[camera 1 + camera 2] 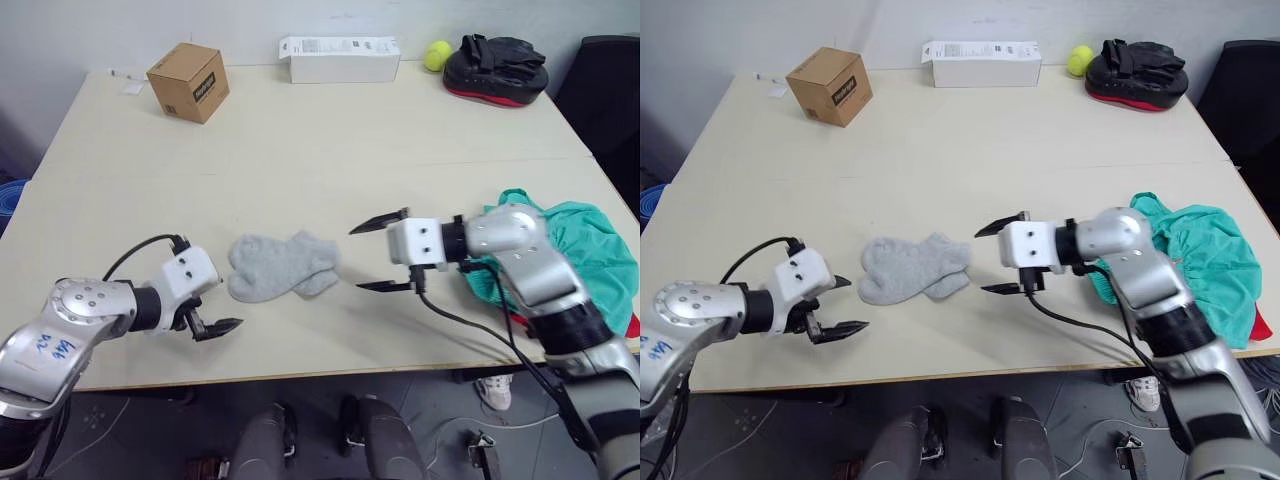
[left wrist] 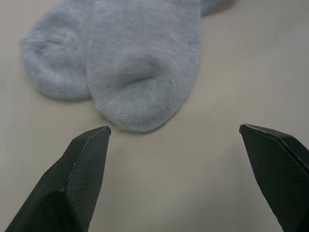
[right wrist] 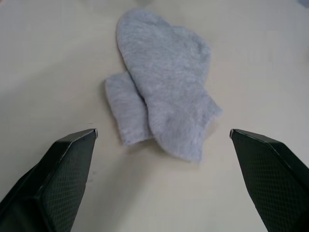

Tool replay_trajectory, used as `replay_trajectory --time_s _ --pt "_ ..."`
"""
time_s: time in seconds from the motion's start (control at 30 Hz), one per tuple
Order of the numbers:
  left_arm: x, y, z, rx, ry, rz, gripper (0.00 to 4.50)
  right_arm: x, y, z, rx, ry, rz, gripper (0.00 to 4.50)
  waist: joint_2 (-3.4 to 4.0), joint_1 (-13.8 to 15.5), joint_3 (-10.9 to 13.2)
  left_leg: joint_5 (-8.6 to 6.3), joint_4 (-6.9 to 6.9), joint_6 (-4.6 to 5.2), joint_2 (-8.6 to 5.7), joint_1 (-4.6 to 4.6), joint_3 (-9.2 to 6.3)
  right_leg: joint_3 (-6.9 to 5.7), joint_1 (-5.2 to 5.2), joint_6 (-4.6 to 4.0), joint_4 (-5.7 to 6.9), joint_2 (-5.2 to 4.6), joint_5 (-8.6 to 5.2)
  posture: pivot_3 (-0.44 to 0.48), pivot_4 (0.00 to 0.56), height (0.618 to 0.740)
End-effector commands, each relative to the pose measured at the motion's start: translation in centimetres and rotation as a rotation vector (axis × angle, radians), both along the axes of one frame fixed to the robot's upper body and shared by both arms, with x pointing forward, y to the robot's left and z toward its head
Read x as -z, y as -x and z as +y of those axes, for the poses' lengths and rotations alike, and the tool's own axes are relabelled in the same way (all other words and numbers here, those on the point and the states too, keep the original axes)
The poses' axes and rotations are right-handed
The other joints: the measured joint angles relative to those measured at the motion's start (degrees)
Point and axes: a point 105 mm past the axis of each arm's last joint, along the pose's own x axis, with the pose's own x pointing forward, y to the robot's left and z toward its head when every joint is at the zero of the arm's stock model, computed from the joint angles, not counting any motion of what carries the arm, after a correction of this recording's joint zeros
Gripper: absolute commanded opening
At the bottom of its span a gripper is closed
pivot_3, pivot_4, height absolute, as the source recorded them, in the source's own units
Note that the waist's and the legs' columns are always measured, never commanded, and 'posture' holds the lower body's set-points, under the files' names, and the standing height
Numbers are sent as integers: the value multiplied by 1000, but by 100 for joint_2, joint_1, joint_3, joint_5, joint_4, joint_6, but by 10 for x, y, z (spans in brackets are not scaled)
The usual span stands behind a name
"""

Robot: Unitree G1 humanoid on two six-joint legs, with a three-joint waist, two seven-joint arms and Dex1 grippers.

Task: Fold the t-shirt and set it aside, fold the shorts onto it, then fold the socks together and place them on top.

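The right gripper grabs the overlapped grey socks' cuff ends next, to fold the socks together, as this leaves the rounded toes free.
The light grey socks [image 1: 280, 265] lie overlapped and flat on the table, near its front edge at the centre. My left gripper [image 1: 226, 304] is open, just left of the socks' toe end, with nothing between its fingers. My right gripper [image 1: 355, 258] is open too, just right of the socks and pointing at them. The wrist views show the socks [image 2: 130, 63] [image 3: 164, 96] ahead of each pair of open fingers [image 2: 82, 179] [image 3: 53, 183], untouched. The teal-green shorts [image 1: 585, 250] lie bunched at the table's right edge behind my right arm. A red sliver of the t-shirt [image 1: 1261, 324] shows under them.
At the back of the beige table [image 1: 330, 150] stand a cardboard box [image 1: 187, 82], a long white box [image 1: 340, 58], a yellow-green tennis ball [image 1: 437, 55] and a black and red pad [image 1: 497, 68]. A dark chair [image 1: 612, 80] stands at the far right.
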Motion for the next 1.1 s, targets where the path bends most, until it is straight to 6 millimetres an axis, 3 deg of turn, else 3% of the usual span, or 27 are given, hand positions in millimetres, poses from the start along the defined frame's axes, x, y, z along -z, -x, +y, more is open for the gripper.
replay_trajectory --time_s 0.03,0.1,0.23,0.57,0.67,0.93,1.1 --pt "1 -5 -9 35 -15 -75 4489 3 -10 12 -46 37 -97 4500 0 -1 0 -1 0 1 0 1 0 -1 0 0 4 0 0 0 150 740" --pt "4 -5 -11 48 -24 -86 4489 6 -15 17 -59 45 -120 4500 0 -13 0 -1 1 2 0 0 0 -2 -1 0 5 0 0 0 150 740" --pt "9 -9 -11 45 -30 -97 4002 10 -26 28 -72 64 -173 3595 0 -67 0 2 2 7 0 0 0 -3 1 1 5 -1 0 0 150 740" --pt "13 -12 -10 30 -26 -89 990 16 -32 35 -95 60 -180 126 0 -73 0 6 3 7 1 10 0 -2 6 1 15 -1 0 0 150 740" --pt "11 -13 -10 21 -11 -93 89 15 -31 35 -100 57 -177 0 0 -73 0 6 2 6 2 10 0 -2 6 1 16 -1 0 0 150 740" --pt "-23 -18 -9 70 91 -97 39 -5 -29 29 -83 -1 -166 0 0 -70 0 6 3 6 1 8 -1 -2 6 1 17 -1 0 0 150 740" --pt "-46 -30 11 114 27 -128 39 -15 -19 25 -79 -33 -127 0 2 -70 1 6 2 5 2 9 -2 -4 4 1 16 -1 0 0 150 740"
